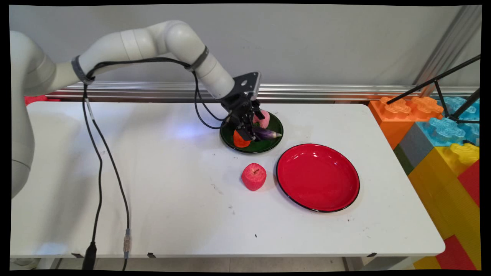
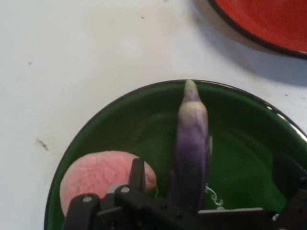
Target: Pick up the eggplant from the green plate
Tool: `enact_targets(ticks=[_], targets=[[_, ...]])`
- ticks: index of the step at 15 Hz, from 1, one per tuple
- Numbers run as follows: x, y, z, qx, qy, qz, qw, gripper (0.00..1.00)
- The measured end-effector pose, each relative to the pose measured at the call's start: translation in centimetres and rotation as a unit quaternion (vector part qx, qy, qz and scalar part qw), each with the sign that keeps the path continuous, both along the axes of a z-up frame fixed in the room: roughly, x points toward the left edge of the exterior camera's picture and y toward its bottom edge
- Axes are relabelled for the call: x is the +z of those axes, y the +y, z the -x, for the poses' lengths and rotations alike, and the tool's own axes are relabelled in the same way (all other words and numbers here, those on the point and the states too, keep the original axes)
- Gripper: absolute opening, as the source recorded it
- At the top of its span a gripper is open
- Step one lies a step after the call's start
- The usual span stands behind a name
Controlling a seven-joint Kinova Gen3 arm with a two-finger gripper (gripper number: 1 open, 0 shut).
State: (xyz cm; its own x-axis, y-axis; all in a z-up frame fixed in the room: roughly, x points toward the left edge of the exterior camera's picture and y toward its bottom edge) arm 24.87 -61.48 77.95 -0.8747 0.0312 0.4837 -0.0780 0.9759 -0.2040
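I need to grab the eggplant by its smooth purple body (image 1: 263,133) with my gripper next, to lift the purple eggplant out of the dark green plate (image 1: 268,147).
A dark green plate (image 1: 268,147) (image 2: 249,134) stands at the table's far middle and holds a purple eggplant (image 1: 268,133) (image 2: 192,139), a pink peach (image 1: 264,119) (image 2: 98,175) and an orange-red piece (image 1: 240,141). My gripper (image 1: 251,130) (image 2: 211,167) is lowered into this plate and is open. In the hand view the eggplant lies lengthwise between the two fingers with wide gaps on both sides, and the peach sits just outside the left finger (image 2: 137,172). The orange-red piece does not show in the hand view.
A red apple (image 1: 253,176) stands on the table in front of the green plate. A large red plate (image 1: 318,177) (image 2: 268,19) lies to the apple's right. Big coloured toy blocks (image 1: 441,130) and a black tripod leg (image 1: 433,82) border the table's right end. Black cables (image 1: 99,161) hang at left.
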Motion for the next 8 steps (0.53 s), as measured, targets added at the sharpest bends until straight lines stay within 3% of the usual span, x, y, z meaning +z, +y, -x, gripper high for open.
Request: enact_targets(ticks=[8], targets=[[-2.4,-0.9,1.9,-0.03,-0.028,0.031,0.9987,1.0]])
